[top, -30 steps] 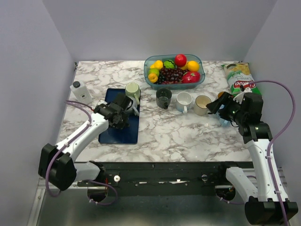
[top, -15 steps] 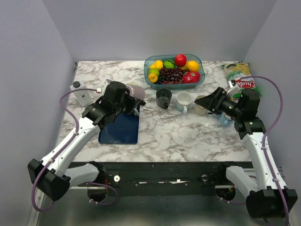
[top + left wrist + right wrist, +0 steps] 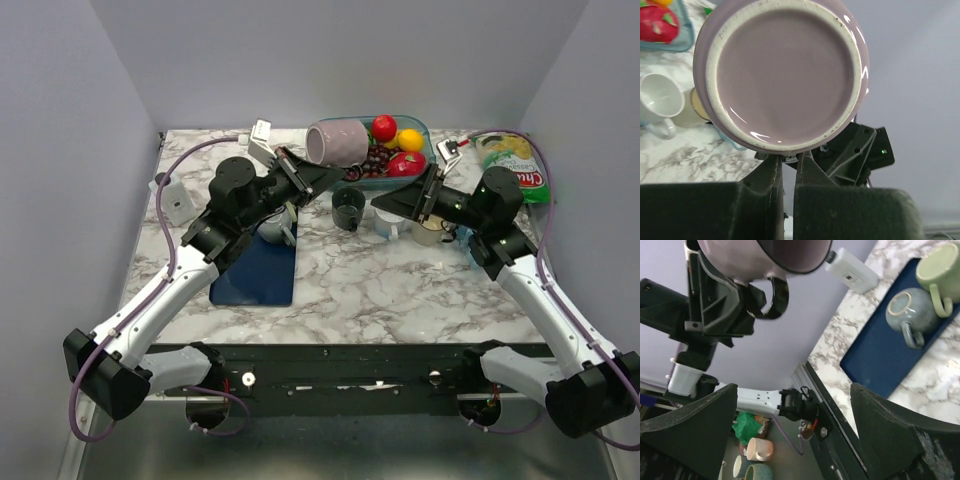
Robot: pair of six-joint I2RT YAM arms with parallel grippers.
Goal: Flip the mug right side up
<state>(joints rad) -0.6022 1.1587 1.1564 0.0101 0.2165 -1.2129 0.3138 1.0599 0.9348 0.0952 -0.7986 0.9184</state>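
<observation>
My right gripper needs to grab the lilac mug's handle (image 3: 778, 301) next, from the side of the mug's opening. This leaves the mug's base free to set the mug upright.
A lilac mug (image 3: 340, 141) hangs in the air over the back of the table, lying on its side. My left gripper (image 3: 303, 178) is shut on its handle from below. The left wrist view shows the mug's round base (image 3: 785, 75) filling the upper frame, just above my left gripper (image 3: 788, 161). In the right wrist view the mug (image 3: 747, 257) turns its dark mouth toward the camera, with the handle (image 3: 776, 299) against the left gripper's fingers (image 3: 715, 305). My right gripper (image 3: 405, 200) points left toward the mug and stands open, with nothing between its fingers (image 3: 690, 435).
A dark blue tray (image 3: 255, 275) carries a green mug (image 3: 940, 270) and a grey-blue mug (image 3: 912, 310). A dark mug (image 3: 348, 207), a white mug (image 3: 388, 222) and a beige mug (image 3: 432, 232) stand below the fruit bowl (image 3: 415, 152). A snack bag (image 3: 512, 162) lies far right, a white bottle (image 3: 178, 200) far left.
My left arm has lifted the lilac mug off the tray and carried it up and to the right. My right gripper has risen, swung left toward it and opened wider.
</observation>
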